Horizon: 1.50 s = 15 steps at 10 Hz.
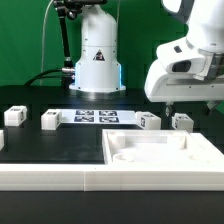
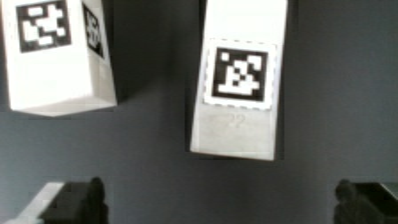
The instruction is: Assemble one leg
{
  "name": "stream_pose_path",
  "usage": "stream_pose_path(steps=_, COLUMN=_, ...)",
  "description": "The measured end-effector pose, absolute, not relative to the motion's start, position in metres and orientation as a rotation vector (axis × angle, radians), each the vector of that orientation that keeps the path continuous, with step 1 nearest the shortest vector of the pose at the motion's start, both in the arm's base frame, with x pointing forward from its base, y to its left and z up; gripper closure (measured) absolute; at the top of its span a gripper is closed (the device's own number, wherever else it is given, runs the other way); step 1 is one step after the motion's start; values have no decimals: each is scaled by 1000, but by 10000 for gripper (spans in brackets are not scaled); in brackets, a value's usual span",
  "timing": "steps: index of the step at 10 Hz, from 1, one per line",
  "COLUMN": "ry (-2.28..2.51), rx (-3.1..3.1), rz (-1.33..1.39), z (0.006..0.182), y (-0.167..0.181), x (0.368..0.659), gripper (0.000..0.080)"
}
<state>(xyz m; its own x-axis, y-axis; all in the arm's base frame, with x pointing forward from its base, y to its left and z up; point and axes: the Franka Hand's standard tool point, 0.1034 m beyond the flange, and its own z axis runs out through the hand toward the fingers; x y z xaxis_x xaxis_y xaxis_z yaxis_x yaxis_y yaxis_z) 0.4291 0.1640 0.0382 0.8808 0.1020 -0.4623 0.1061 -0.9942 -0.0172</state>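
Note:
My gripper needs to grab the leg by its blunt tagged end (image 1: 181,123) (image 2: 233,128) next, so that the leg can be assembled into the corner of the white panel.
Several small white legs with marker tags lie on the black table: two at the exterior view's left (image 1: 14,116) (image 1: 49,120) and two at the right (image 1: 149,121) (image 1: 182,121). My gripper (image 1: 170,107) hangs just above the two right legs. In the wrist view one leg (image 2: 244,80) lies between my open fingers, a second leg (image 2: 63,55) beside it. My gripper (image 2: 222,203) is open and empty, fingertips (image 2: 75,202) dark at the frame edge, above the legs and not touching them.
The large white square panel with raised round sockets near its corners lies at the front right. The marker board (image 1: 99,116) lies at the table's middle back. A white robot base (image 1: 96,55) stands behind, and a white ledge (image 1: 50,180) runs along the front.

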Motion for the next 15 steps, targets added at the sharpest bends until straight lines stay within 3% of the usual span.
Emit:
stream_pose_path(steps=4, ry=172, rx=2889, rz=-1108, z=23, y=167, x=419, gripper=150)
stream_pose_path(steps=10, ry=177, rx=2877, rz=-1131, z=6, y=168, x=409, gripper=150)
stream_pose_path(steps=11, ry=177, rx=2875, rz=-1133, z=4, y=167, x=407, gripper=276)
stream_pose_path(steps=12, ry=178, rx=2875, rz=-1134, z=4, y=167, x=407, gripper=276)
stream_pose_path(steps=14, ry=178, rx=2875, rz=-1134, z=4, y=167, x=407, gripper=508)
stream_pose_path(steps=15, ry=178, rx=2875, rz=-1134, z=4, y=167, x=407, gripper=508)
